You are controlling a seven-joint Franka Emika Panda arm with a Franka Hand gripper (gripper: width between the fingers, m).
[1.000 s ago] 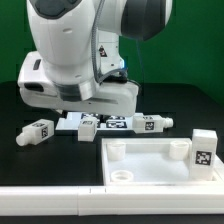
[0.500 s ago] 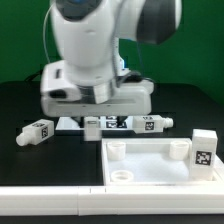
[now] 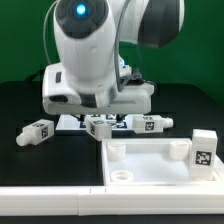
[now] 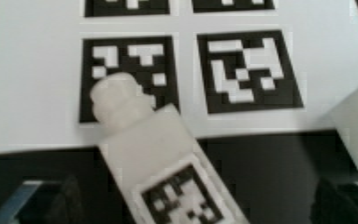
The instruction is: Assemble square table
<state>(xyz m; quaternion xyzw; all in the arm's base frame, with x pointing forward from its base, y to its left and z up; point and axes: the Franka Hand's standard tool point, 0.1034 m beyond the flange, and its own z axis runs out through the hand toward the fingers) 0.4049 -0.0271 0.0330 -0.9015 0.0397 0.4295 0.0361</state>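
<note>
My gripper grabs the middle white leg by its tagged body next. The leg's rounded peg end stays free to enter a corner socket of the table's top.
The square table's top, a white tray with corner sockets, lies at the front right of the exterior view. Three tagged white legs lie on the black table behind it: one on the left, one in the middle, one further right. Another leg stands upright at the top's right edge. My gripper hangs just above the middle leg, its fingers mostly hidden by the hand. In the wrist view that leg lies between the open jaws of the gripper, untouched.
The marker board lies flat under the arm, and its tags fill the wrist view beyond the leg. A long white rail runs along the front edge. The arm's bulky body blocks the view behind.
The arm has shifted toward the exterior view's right and settled over the middle leg. The jaws stay open. The top and the other legs have not moved.
</note>
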